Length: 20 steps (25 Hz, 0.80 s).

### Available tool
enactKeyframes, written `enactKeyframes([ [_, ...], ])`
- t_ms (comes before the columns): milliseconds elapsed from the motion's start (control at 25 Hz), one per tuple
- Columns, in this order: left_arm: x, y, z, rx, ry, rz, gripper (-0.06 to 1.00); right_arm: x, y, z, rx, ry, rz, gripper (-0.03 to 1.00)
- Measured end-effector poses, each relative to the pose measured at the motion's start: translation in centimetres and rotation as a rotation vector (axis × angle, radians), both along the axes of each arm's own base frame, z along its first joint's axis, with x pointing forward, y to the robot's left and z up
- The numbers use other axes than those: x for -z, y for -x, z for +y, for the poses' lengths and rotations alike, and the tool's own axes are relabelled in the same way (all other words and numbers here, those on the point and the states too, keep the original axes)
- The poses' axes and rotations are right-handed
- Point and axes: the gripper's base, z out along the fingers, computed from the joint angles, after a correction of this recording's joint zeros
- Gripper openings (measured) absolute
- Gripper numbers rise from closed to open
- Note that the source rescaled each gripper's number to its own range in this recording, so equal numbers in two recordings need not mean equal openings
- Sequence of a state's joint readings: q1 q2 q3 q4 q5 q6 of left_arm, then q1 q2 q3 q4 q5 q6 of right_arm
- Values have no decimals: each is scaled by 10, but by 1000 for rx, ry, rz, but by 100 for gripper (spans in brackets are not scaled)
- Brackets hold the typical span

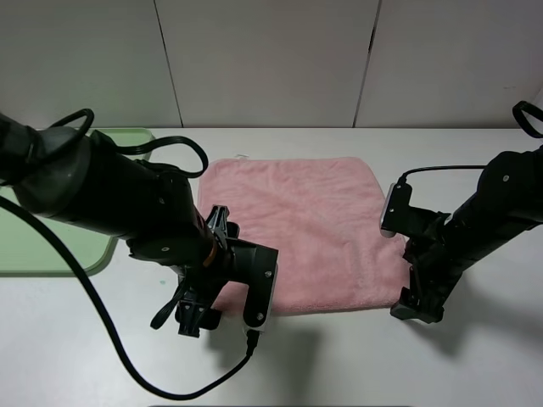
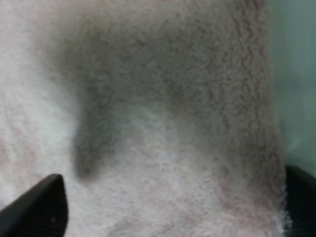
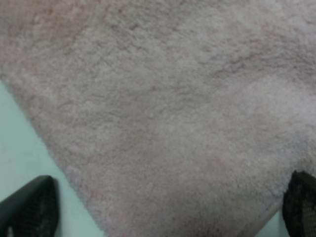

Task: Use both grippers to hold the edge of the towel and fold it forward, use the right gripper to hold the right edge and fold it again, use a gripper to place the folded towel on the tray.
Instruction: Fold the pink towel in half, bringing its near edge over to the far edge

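My right gripper closes on the towel now, since its fingers stand beside both edges of the towel's corner (image 1: 396, 297) (image 3: 192, 207).
The pink towel (image 1: 297, 229) lies flat in the middle of the white table. My left gripper (image 1: 197, 320) is down at its near left corner and my right gripper (image 1: 417, 303) at its near right corner. The left wrist view shows plush towel (image 2: 163, 123) filling the space between the two black fingertips (image 2: 37, 210), which stand wide apart around my left gripper (image 2: 168, 217). In the right wrist view the towel's edge (image 3: 54, 148) runs diagonally, and my right gripper (image 3: 165, 212) is spread wide over the cloth. The pale green tray (image 1: 51, 246) sits at the far left, partly behind my left arm.
A grey panelled wall stands behind the table. Black cables loop from my left arm across the front of the table (image 1: 153, 373) and over the tray's corner. Bare white tabletop (image 1: 356, 365) runs along the front.
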<state>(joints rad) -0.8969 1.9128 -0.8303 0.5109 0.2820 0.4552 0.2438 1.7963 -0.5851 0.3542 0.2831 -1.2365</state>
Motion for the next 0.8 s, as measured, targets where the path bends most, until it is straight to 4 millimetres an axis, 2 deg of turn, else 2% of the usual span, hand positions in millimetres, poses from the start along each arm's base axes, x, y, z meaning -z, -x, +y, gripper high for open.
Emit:
enactKeyframes([
  [80,0,0,0,-3,-2,2,76,0,0,0,1,0,0,98],
  [320,3,1,1,-4,-10,8,58,0,-1,0,12,-4,-5,68],
  [480,4,1,2,-4,-17,11,42,0,-1,0,14,-4,-10,56],
  [800,7,2,2,2,-25,16,3,0,-2,1,14,-3,-14,42],
])
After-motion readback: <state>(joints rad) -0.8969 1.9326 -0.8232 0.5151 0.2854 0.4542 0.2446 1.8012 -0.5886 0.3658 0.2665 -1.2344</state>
